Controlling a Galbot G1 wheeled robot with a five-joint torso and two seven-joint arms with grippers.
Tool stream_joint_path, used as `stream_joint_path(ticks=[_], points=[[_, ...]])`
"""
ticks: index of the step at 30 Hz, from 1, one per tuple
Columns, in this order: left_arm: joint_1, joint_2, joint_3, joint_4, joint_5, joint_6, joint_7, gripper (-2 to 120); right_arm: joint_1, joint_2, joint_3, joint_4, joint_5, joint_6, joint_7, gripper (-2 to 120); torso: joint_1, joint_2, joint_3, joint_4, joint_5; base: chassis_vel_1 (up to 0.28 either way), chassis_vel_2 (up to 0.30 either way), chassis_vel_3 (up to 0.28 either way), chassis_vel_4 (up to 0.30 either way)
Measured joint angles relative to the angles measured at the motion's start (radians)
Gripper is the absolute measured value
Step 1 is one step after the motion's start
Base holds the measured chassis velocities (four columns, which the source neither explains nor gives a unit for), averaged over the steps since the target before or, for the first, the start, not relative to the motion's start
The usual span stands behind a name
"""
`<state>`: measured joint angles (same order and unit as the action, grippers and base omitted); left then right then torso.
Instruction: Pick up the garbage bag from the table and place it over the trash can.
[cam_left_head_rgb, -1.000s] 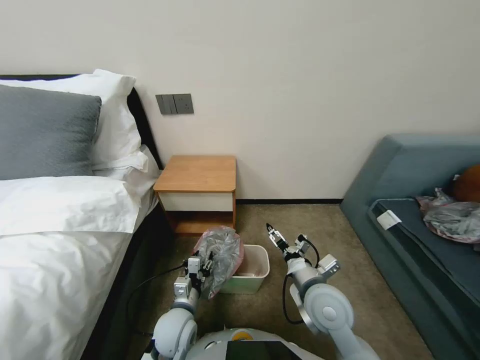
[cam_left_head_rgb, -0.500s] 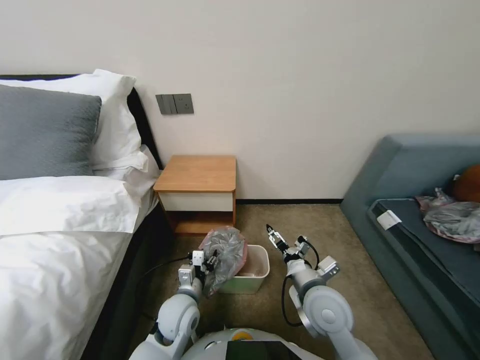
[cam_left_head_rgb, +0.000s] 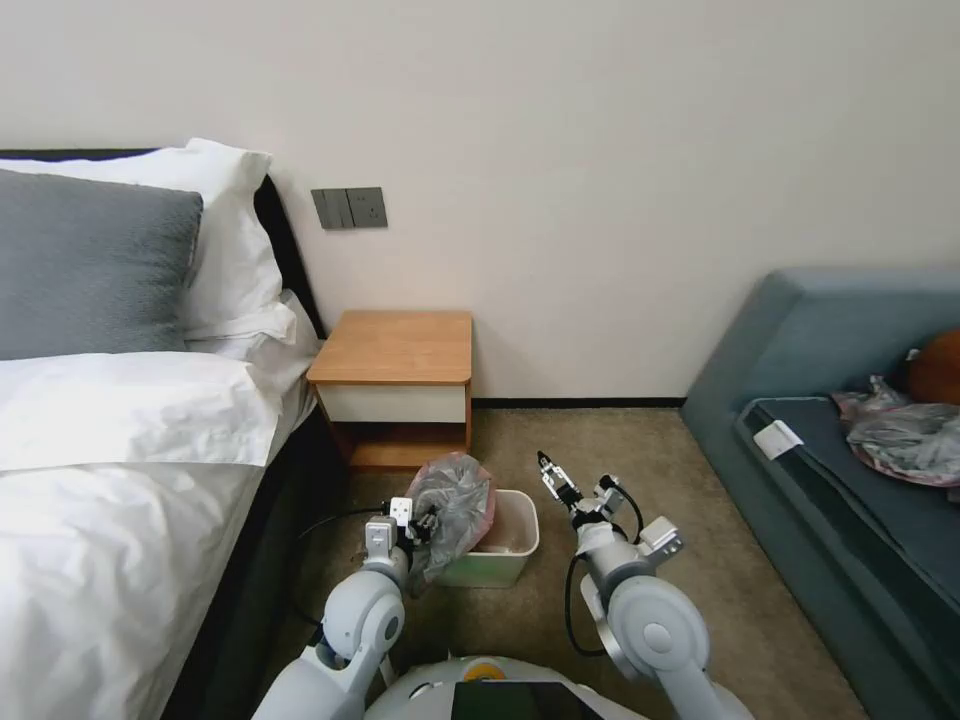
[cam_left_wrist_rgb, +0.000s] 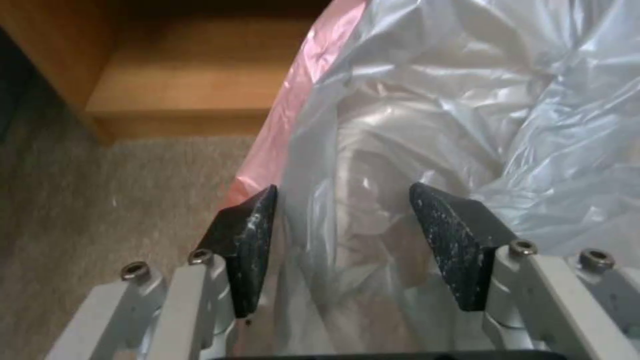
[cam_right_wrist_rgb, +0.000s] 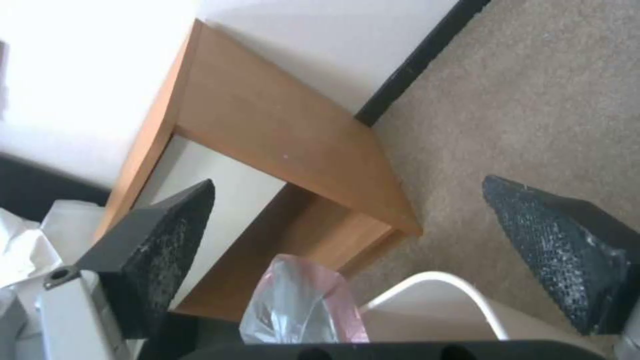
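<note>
The garbage bag stands up as an edge at its pink rim, while the grey film (cam_left_head_rgb: 450, 510) hangs loose and crumpled, so my right gripper needs to pinch the bag by that rim next.
The garbage bag (cam_left_head_rgb: 455, 498), crumpled grey film with a pink rim, hangs over the left rim of the trash can (cam_left_head_rgb: 508, 568) on the carpet. My left gripper (cam_left_head_rgb: 422, 522) is at the bag's left side, its fingers apart around the film. In the left wrist view, bunched film of the bag (cam_left_wrist_rgb: 467, 100) fills the gap between the left gripper's (cam_left_wrist_rgb: 343, 225) dark pads. My right gripper (cam_left_head_rgb: 547, 465) is open in the air just right of the can's far corner. Between its spread fingers (cam_right_wrist_rgb: 167, 235) I see the table (cam_right_wrist_rgb: 280, 130), the bag (cam_right_wrist_rgb: 300, 305) and the can's rim (cam_right_wrist_rgb: 433, 280). The table (cam_left_head_rgb: 395, 348) stands behind with a bare top.
A bed (cam_left_head_rgb: 120, 450) with a dark frame borders the left. A blue sofa (cam_left_head_rgb: 850, 330) on the right carries a grey-and-pink plastic bundle (cam_left_head_rgb: 905, 440). A black cable (cam_left_head_rgb: 330, 522) lies on the carpet by the left arm. Open carpet (cam_left_head_rgb: 690, 470) spreads to the can's right.
My left arm has moved right toward the trash can, carrying the bag with it. The bag now sits closer over the can's left rim. The right gripper has barely shifted.
</note>
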<state>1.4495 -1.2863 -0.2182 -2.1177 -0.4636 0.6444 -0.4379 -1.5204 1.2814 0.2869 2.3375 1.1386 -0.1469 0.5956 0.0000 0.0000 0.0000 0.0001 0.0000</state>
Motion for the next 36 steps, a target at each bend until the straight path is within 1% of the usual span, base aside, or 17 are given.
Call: stream_joint_path(ticks=[2,11,18,26,27,29,30,32,33,35,36], points=[[-0.009,0.002,-0.001,0.001,-0.026,0.018,-0.017,54,-0.004,0.004,0.0,0.002,-0.007,0.001,0.0,100,0.0,0.0,0.0,-0.0001,0.0,0.0,0.0,0.0,0.0],[-0.026,0.0,0.007,0.027,-0.061,0.031,-0.036,55,-0.015,0.011,-0.001,0.007,-0.022,0.002,-0.004,100,0.0,0.0,0.0,-0.0001,0.0,0.0,0.0,0.0,0.0],[-0.033,-0.005,0.011,0.05,-0.062,0.031,-0.038,55,-0.023,0.012,0.001,0.018,-0.028,0.003,-0.004,100,0.0,0.0,0.0,-0.0001,0.0,0.0,0.0,0.0,0.0],[-0.032,-0.013,0.015,0.062,-0.055,0.034,-0.041,52,-0.03,0.022,0.001,0.023,-0.035,0.009,-0.004,100,0.0,0.0,0.0,0.0,0.0003,0.0,0.0,0.0,0.0],[-0.032,-0.015,0.016,0.062,-0.055,0.037,-0.044,50,-0.03,0.022,0.001,0.024,-0.035,0.012,-0.004,100,0.0,0.0,0.0,0.0,0.0002,0.0,0.0,0.0,0.0],[-0.032,-0.018,0.016,0.062,-0.055,0.044,-0.047,40,-0.03,0.02,0.003,0.026,-0.035,0.015,-0.004,100,0.0,0.0,0.0,0.0,0.0003,0.0,0.0,0.0,0.0],[-0.032,-0.018,0.016,0.062,-0.055,0.044,-0.047,40,-0.03,0.02,0.003,0.026,-0.035,0.015,-0.004,100,0.0,0.0,0.0,0.0,0.0003,0.0,0.0,0.0,0.0],[-0.032,-0.019,0.016,0.061,-0.056,0.043,-0.049,30,-0.03,0.018,0.004,0.027,-0.036,0.015,-0.004,100,0.0,0.0,0.0,0.0,0.0001,0.0,0.0,0.0,0.0],[-0.032,-0.019,0.016,0.061,-0.056,0.043,-0.049,30,-0.03,0.018,0.004,0.027,-0.036,0.015,-0.004,100,0.0,0.0,0.0,0.0,0.0001,0.0,0.0,0.0,0.0],[-0.03,-0.02,0.017,0.06,-0.056,0.029,-0.056,19,-0.028,0.015,0.005,0.03,-0.038,0.016,-0.004,100,0.0,0.0,0.0,-0.0001,-0.0001,0.0,0.0,0.0,0.0],[-0.03,-0.02,0.017,0.06,-0.056,0.029,-0.056,19,-0.028,0.015,0.005,0.03,-0.038,0.016,-0.004,100,0.0,0.0,0.0,-0.0001,-0.0001,0.0,0.0,0.0,0.0]])
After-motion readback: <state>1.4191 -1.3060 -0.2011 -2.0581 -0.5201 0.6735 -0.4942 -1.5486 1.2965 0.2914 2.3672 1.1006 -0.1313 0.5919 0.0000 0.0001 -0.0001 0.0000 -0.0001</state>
